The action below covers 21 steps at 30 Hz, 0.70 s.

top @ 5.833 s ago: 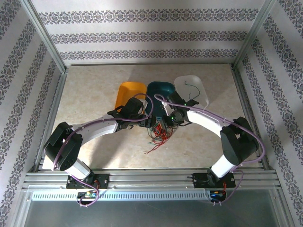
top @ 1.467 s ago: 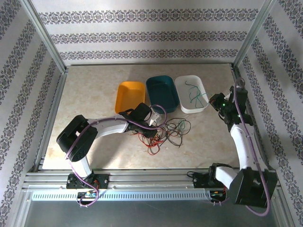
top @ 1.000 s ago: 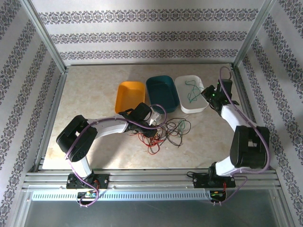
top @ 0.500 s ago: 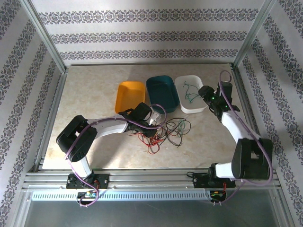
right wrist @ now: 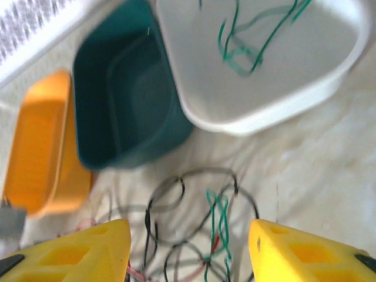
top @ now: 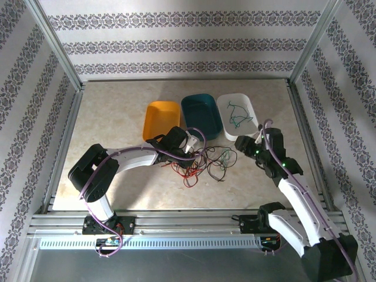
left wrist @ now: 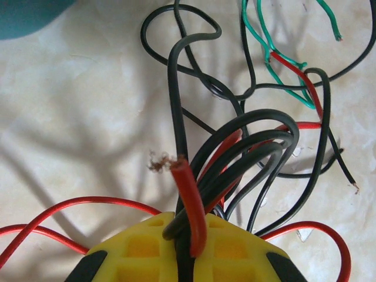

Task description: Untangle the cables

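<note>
My right gripper grabs only the green loops at the tangle's edge (top: 225, 157) (right wrist: 219, 226) next, to untangle them from the black and red cables.
The cables (top: 208, 161) lie in a loose tangle of red, black and green loops mid-table. My left gripper (top: 188, 151) is down on the tangle's left side. In the left wrist view it (left wrist: 189, 235) is shut on a bundle of black cables (left wrist: 258, 138) and a frayed red cable end (left wrist: 187, 194). My right gripper (top: 242, 143) hovers open to the right of the tangle, below the white bin. Between its yellow fingers (right wrist: 88, 249) I see black and green loops (right wrist: 218, 214), untouched. Two green cables (top: 238, 115) lie apart inside the white bin.
Three bins stand in a row behind the tangle: orange (top: 161, 119), teal (top: 201, 116) and white (top: 228, 128). The right wrist view shows the teal bin (right wrist: 123, 111) and the white bin's rim (right wrist: 258, 120) just ahead. Metal frame rails edge the table.
My right gripper has opened and swung back from the white bin toward the near side, now facing the tangle. The green cables stay in the bin. The left arm has moved sideways and down, and its gripper has closed.
</note>
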Motion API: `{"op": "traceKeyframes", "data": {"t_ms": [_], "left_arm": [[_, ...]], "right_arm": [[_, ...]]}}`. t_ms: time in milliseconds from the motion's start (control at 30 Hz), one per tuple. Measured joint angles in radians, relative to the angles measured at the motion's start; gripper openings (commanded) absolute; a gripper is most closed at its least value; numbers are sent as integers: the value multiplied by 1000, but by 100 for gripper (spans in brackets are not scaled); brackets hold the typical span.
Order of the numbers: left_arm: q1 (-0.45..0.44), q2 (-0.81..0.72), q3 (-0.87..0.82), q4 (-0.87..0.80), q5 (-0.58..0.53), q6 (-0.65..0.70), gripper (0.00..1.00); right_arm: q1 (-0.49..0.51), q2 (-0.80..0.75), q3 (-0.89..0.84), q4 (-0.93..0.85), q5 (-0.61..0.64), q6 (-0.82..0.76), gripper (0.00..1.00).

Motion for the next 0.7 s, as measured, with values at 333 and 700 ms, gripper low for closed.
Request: {"op": "traceKeyframes", "data": {"t_ms": [333, 700], "left_arm": [[0, -1, -4, 42, 0, -34, 0], [0, -1, -4, 55, 0, -45, 0]], "right_arm": [[245, 142, -19, -71, 61, -115, 55], [245, 266, -8, -78, 32, -148, 57]]}}
